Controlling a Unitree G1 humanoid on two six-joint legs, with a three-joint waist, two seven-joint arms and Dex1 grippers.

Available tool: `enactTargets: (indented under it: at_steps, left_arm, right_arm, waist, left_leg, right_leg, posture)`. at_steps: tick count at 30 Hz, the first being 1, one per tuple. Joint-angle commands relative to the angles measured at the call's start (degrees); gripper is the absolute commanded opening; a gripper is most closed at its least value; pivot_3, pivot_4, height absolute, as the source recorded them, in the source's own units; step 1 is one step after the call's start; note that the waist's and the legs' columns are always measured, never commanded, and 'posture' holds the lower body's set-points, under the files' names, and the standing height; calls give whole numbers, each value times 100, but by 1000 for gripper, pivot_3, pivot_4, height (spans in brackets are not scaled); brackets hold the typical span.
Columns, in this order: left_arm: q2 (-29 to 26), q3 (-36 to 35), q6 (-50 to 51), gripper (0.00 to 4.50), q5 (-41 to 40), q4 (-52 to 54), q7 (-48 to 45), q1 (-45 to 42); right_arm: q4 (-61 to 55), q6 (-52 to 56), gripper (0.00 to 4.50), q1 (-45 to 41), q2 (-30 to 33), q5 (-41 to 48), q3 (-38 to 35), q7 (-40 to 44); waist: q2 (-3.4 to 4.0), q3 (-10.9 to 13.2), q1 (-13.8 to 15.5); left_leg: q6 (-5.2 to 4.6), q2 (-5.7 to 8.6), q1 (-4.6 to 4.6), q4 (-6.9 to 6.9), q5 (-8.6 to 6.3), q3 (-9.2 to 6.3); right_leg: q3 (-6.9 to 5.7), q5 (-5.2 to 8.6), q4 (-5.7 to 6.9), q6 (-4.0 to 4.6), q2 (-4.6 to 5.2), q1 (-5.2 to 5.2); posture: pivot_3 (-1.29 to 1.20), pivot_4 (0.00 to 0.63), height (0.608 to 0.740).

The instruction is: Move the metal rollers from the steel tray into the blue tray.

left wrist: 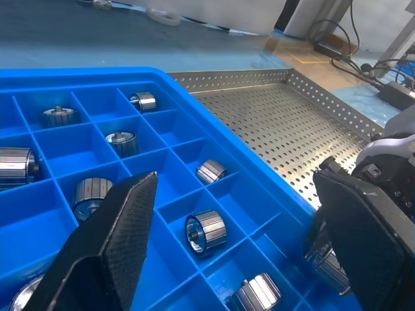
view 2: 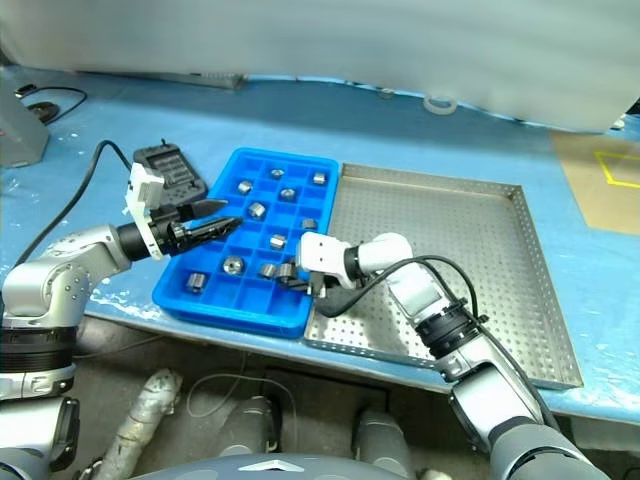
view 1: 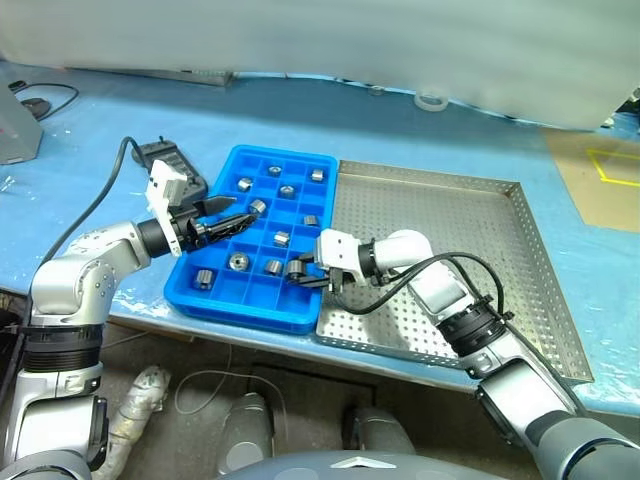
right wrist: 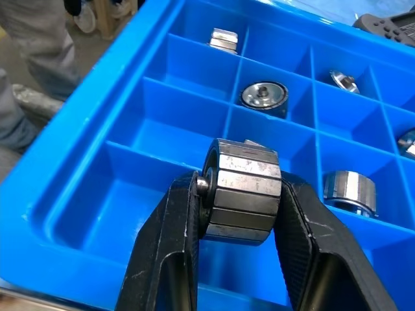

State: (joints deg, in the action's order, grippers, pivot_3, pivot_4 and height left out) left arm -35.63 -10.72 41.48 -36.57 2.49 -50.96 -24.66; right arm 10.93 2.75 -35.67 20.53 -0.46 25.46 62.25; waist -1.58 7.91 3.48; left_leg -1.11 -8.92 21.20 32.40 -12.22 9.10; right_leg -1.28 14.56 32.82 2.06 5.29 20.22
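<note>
The held roller's lower edge is over the near blue compartment, within its sides, so it is time for my right gripper to release the roller now.
The blue tray lies on the table with the steel tray right beside it on the right. Several metal rollers sit in the blue tray's compartments, one to a cell. My right gripper is shut on one metal roller, held on its side just above an unfilled compartment in the tray's second row from the front; in the head view it is towards the tray's near right corner. My left gripper hovers open over the tray's left half, nothing between its fingers.
A dark grey controller with a cable lies just left of the blue tray's back left corner. A tape roll sits far back. A grey device is at the far left. The table's front edge runs close under both trays.
</note>
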Motion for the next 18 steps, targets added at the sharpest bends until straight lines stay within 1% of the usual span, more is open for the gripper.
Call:
enactTargets:
  at_steps: [1, 8, 10, 13, 18]
  left_arm:
    - [35, -2, -174, 4049, 27, 16, 6, -87]
    - [99, 48, -245, 4049, 79, -85, -4, -172]
    - [114, 65, -261, 4081, 89, -127, -25, -197]
    - [113, 75, -279, 4081, 93, -175, -46, -225]
    - [98, 106, -345, 4081, 131, -336, -130, -335]
  right_arm:
    - [158, -325, 1204, -122, 109, -131, -93, -41]
    - [349, -835, 1204, 9, 83, -316, -42, -202]
    - [337, -760, 1923, 14, 61, -271, -100, -246]
    - [238, -534, 2815, 14, 112, -245, -104, -194]
    - [39, -589, 2815, 82, 224, -262, -215, -257]
  waist:
    - [0, 0, 11]
    - [-1, 0, 48]
    - [-1, 0, 49]
    - [-1, -1, 48]
    - [-1, -1, 50]
  left_leg:
    - [0, 0, 0, 0, 0, -1]
    - [0, 2, 0, 0, 0, -4]
    - [0, 2, 0, 1, 0, -5]
    - [0, 1, -1, 2, 0, -7]
    - [-1, 3, -2, 2, 0, -13]
  right_leg:
    - [-1, -2, 0, -3, 0, 0]
    - [-3, -9, 0, -15, 0, -2]
    - [-3, -7, -1, -11, 0, -4]
    - [-3, 1, -1, 1, 0, -8]
    - [-4, 1, -1, 1, 0, -12]
  posture:
    - [74, 150, 740]
    - [74, 150, 740]
    - [62, 150, 740]
    - [62, 150, 740]
    - [45, 150, 740]
